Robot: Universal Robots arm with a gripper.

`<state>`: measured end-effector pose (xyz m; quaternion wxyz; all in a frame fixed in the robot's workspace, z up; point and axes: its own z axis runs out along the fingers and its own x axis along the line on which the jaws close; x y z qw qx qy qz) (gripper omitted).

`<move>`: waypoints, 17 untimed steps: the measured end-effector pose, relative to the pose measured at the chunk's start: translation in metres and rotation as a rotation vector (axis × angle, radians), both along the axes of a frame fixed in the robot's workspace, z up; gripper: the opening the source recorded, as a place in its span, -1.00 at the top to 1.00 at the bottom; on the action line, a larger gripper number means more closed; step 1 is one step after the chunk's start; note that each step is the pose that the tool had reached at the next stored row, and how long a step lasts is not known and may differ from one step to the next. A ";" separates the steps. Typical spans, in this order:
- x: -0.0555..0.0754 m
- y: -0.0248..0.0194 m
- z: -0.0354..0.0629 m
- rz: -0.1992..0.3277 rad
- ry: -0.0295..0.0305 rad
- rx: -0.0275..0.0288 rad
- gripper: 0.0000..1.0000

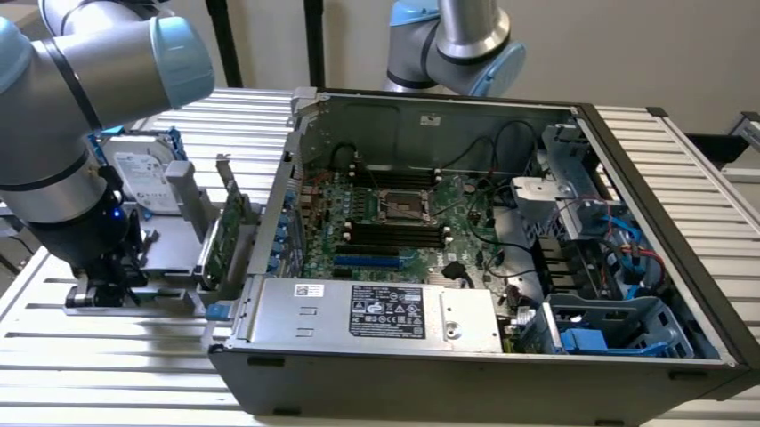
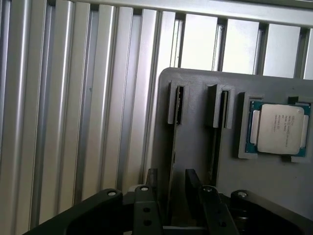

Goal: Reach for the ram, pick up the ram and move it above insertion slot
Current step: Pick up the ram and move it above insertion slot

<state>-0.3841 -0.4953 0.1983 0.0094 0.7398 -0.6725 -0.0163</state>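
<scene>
The ends of the ram (image 2: pixel 173 152) are sunk in the grey holder's grooves, so I should grab the ram by its upper edge (image 2: pixel 171 179) next.
In the wrist view the ram (image 2: pixel 173 152) stands on edge in a groove of a grey holder (image 2: pixel 195 147), showing just its thin green-dark edge. My gripper (image 2: pixel 172 193) is low over it and open. One dark finger (image 2: pixel 152 188) sits on each side of the stick, with a small gap to it. In the exterior view my gripper (image 1: pixel 101 286) is down at the grey holder (image 1: pixel 166 249), on the exterior view's left, outside the open computer case. The insertion slot (image 1: pixel 392 233) is one of several parallel black sockets on the motherboard inside the case.
A processor chip (image 2: pixel 279 128) lies in a recess of the holder, beside a second groove (image 2: pixel 218 117). A silver hard drive with blue rails (image 1: pixel 142 178) and an upright green expansion card (image 1: pixel 226 236) stand between my arm and the case wall (image 1: pixel 276 205). Another arm (image 1: pixel 457 40) hangs behind the case.
</scene>
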 end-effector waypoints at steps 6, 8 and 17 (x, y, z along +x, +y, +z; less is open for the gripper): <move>0.000 0.0000 -0.0001 0.000 0.0000 -0.0001 0.69; 0.000 0.0000 -0.0001 0.000 0.0001 0.0000 0.73; 0.000 0.0000 -0.0002 -0.022 -0.0001 0.0001 0.73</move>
